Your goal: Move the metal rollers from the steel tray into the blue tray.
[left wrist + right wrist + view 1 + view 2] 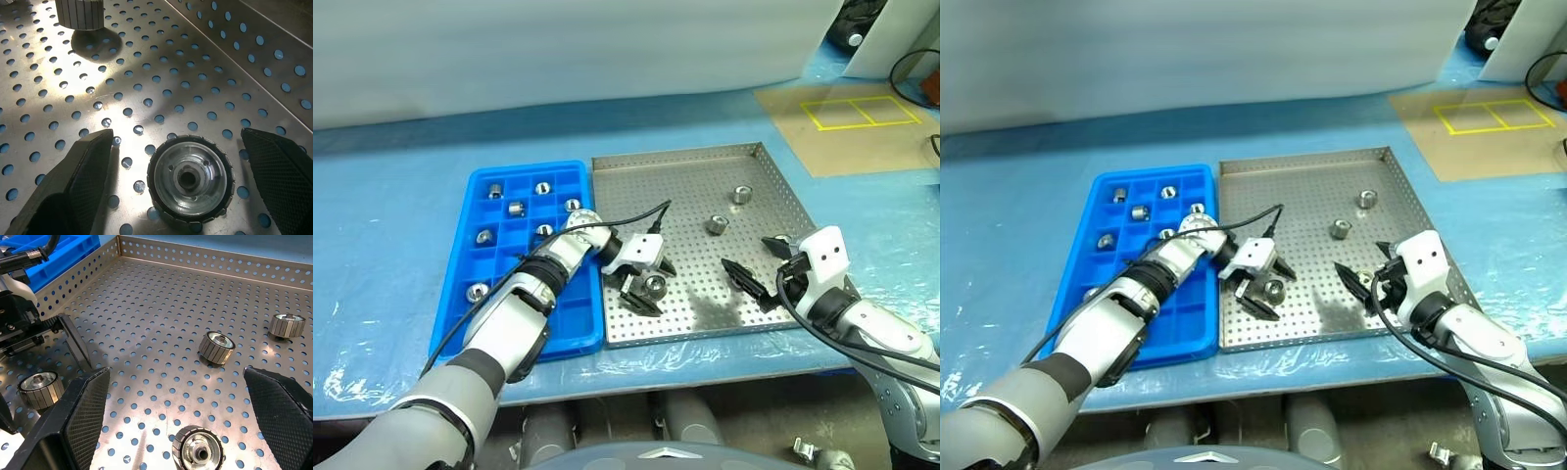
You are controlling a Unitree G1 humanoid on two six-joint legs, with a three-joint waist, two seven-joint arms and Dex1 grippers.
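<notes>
My left gripper's fingers stand on either side of the metal roller, low over the steel tray's perforated bottom, so my left gripper closes next. Closing now would catch it.
The steel tray [685, 181] lies mid-table with the blue tray [570, 315] against its left side. My left gripper [650, 282] is open and low over the steel tray's near left part, its fingers either side of one metal roller [190, 178] that rests on the perforated floor. My right gripper [761, 262] hangs open over the near right part, with another roller [198, 450] below and between its fingers. Two more rollers [717, 224] [741, 195] stand farther back. Several rollers [516, 208] sit in the blue tray's compartments.
My left arm and its black cable [607, 227] cross the blue tray's near right compartments. A brown board with yellow tape [847, 122] lies at the back right, with dark cables [913, 69] beyond it. The table's front edge [705, 377] runs just below both trays.
</notes>
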